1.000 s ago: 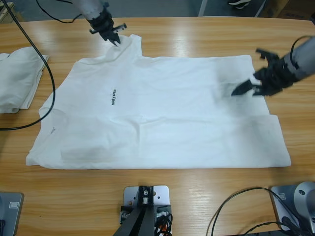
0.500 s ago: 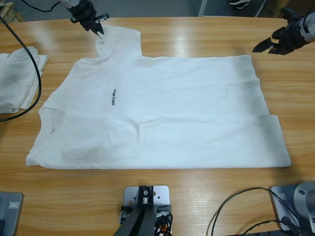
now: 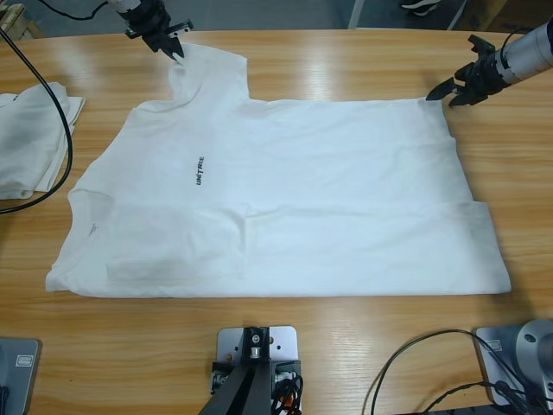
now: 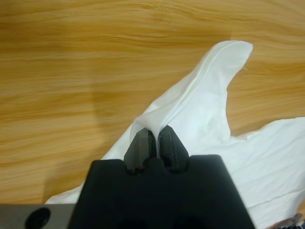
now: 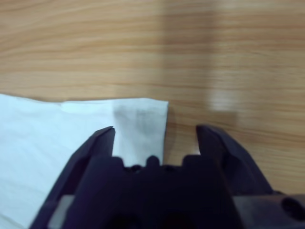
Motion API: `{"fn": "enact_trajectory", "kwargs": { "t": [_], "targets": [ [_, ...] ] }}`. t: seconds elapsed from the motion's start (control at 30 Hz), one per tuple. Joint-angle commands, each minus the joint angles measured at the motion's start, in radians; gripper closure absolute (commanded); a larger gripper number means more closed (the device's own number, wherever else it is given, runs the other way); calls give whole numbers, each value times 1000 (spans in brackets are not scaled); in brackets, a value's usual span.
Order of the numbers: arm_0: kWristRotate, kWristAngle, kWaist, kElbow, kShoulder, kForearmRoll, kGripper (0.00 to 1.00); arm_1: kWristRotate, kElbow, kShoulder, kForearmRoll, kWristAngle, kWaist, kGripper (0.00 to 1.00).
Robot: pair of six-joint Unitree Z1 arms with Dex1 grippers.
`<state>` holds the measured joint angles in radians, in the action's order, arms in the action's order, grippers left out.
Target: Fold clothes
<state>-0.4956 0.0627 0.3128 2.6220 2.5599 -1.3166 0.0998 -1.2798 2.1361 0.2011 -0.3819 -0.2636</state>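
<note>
My right gripper is to grab the shirt's hem corner [image 3: 435,104] next. The hem's edge there gives the fingers a grip while the shirt's body [image 3: 333,190] lies flat, so the shirt can be folded.
A white shirt with small black chest lettering [image 3: 200,170] lies spread flat across the table [image 3: 346,60]. My left gripper [image 3: 177,54] is at its far left sleeve, shut on a pinched fold of the white fabric [image 4: 190,102]. My right gripper [image 3: 438,89] hovers open at the shirt's far right corner [image 5: 143,119], with that corner under its left jaw and bare wood under the right one. The black polo is out of view.
A second white garment [image 3: 30,134] lies bunched at the table's left edge, with a black cable [image 3: 65,112] looping over it. Bare wood runs along the far edge and in front of the shirt's hem.
My right gripper has come down from over the shirt's right part to its far right corner. The left gripper, which moved left with the sleeve, now holds still.
</note>
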Motion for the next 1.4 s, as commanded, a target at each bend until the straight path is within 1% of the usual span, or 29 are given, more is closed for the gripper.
{"fn": "enact_trajectory", "kwargs": {
  "t": [0.03,0.17,0.2,0.23,0.27,0.3,0.37,0.4,0.43,0.53,0.67,0.93,1.1,1.2,1.27,1.4],
  "targets": [
    [-12,20,-5,604,52,-3,1000,-11,-7,103,-9,-76,-16,643],
    [-17,20,1,604,56,-3,1000,-12,-4,103,-3,-88,-16,644],
    [-20,20,3,604,57,-3,1000,-12,-1,100,-2,-91,-15,668],
    [-24,20,5,604,57,-3,1000,-14,0,98,0,-90,-16,758],
    [-26,20,6,603,58,-3,1000,-17,1,97,4,-88,-16,789],
    [-27,20,7,604,59,-3,1000,-17,2,96,6,-89,-16,809],
    [-27,20,8,604,58,-3,1000,-18,4,96,8,-89,-16,816],
    [-27,19,8,604,57,-3,1000,-21,4,96,8,-89,-16,925],
    [-29,19,8,604,56,-3,1000,-25,4,95,9,-87,-16,1000],
    [-32,20,8,604,51,-3,1000,-36,2,93,12,-77,-16,1000],
    [-32,20,8,604,44,-5,1000,-34,0,80,2,-97,-15,1000],
    [-37,31,9,604,20,-21,1000,19,19,-71,-11,-155,-15,1000],
    [-68,31,22,604,-11,-88,1000,64,91,-190,-11,-174,-12,1000],
    [-99,36,35,604,-34,-160,1000,75,153,-268,-9,-180,-11,1000],
    [-95,41,53,604,-57,-221,1000,77,200,-312,-9,-180,-11,1000],
    [-92,45,65,604,-132,-286,1000,78,300,-411,-5,-177,-11,1000]
  ]
}}
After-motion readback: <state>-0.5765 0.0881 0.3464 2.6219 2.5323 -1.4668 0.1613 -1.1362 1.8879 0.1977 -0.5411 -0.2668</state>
